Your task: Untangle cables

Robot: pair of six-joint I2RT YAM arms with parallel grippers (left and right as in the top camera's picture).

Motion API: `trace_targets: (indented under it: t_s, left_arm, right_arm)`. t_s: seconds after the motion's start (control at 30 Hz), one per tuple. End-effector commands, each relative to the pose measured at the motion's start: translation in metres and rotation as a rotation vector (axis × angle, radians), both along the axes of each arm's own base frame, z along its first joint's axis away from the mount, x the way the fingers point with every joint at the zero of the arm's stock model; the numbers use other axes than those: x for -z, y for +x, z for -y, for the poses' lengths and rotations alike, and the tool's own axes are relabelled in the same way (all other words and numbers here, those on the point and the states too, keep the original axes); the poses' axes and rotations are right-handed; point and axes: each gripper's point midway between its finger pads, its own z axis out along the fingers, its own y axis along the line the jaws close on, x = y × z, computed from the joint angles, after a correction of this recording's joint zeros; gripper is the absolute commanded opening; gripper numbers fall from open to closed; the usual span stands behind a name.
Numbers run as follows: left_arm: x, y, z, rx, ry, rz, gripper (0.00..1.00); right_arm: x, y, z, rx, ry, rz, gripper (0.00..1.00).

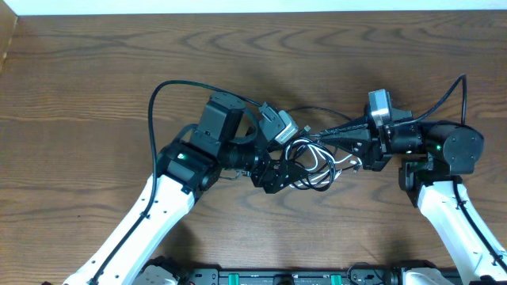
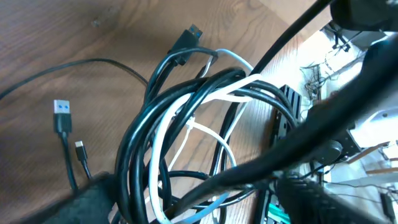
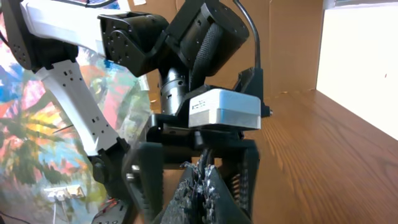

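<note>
The near side of the heap of cables is between my left gripper's open fingers, so my left gripper is ready to close on the heap.
The cables (image 1: 313,162) are held up bunched above the wooden table between the two arms. In the left wrist view the cables (image 2: 186,118) are black loops wound with one white cord (image 2: 230,93). A USB plug (image 2: 62,115) and a second plug (image 2: 191,34) show loose against the wood. My left gripper (image 1: 285,168) points right into the bundle, open, its fingers (image 3: 144,180) wide apart with loops between them. My right gripper (image 1: 310,136) reaches left, shut, its tips (image 3: 202,183) right in front of the left gripper. A cord is pinched there.
The left arm's own thick black cable (image 1: 158,95) arcs over the table behind it. A black rail (image 1: 285,277) runs along the table's front edge. Brown board panels (image 3: 292,50) stand beyond the left side.
</note>
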Motion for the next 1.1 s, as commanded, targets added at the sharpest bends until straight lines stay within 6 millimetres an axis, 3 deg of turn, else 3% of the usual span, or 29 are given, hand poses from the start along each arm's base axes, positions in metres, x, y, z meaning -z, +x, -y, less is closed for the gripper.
trace_targets:
  t_s: [0.0, 0.03, 0.07, 0.3, 0.33, 0.37, 0.43, 0.67, 0.9, 1.07]
  left_arm:
    - [-0.007, 0.001, 0.005, 0.038, -0.016, 0.042, 0.44]
    - [-0.007, 0.001, 0.005, 0.045, -0.016, 0.054, 0.19]
    - [-0.007, 0.001, 0.005, 0.051, -0.015, 0.064, 0.08]
    - [-0.011, 0.003, 0.006, 0.046, -0.027, 0.073, 0.07]
    - [-0.012, 0.004, 0.007, 0.036, -0.034, 0.068, 0.06]
    - [-0.014, 0.005, 0.008, 0.032, -0.04, 0.071, 0.08]
    - [-0.019, 0.008, 0.009, 0.022, -0.055, 0.077, 0.08]
    - [-0.028, 0.014, 0.001, -0.036, -0.034, 0.145, 0.08]
    - [-0.038, 0.04, -0.027, -0.25, 0.075, 0.281, 0.08]
    - [-0.044, 0.046, -0.042, -0.334, 0.114, 0.324, 0.07]
  right_arm:
    - [-0.002, 0.0, -0.001, 0.001, 0.005, -0.007, 0.01]
    - [-0.002, 0.0, -0.001, 0.002, 0.005, -0.007, 0.01]
    - [-0.002, 0.0, -0.001, 0.002, 0.005, -0.007, 0.01]
    - [-0.001, 0.0, -0.001, -0.002, 0.002, -0.016, 0.02]
    - [-0.001, 0.0, -0.001, -0.002, 0.002, -0.02, 0.09]
    - [0.0, 0.0, -0.001, -0.002, 0.002, -0.025, 0.22]
    - [0.002, 0.001, -0.001, -0.003, -0.001, -0.048, 0.99]
    - [0.01, -0.007, -0.001, -0.057, -0.035, -0.091, 0.99]
    - [0.015, -0.003, -0.001, -0.05, -0.037, -0.172, 0.99]
    - [0.018, -0.002, -0.001, -0.05, -0.039, -0.214, 0.99]
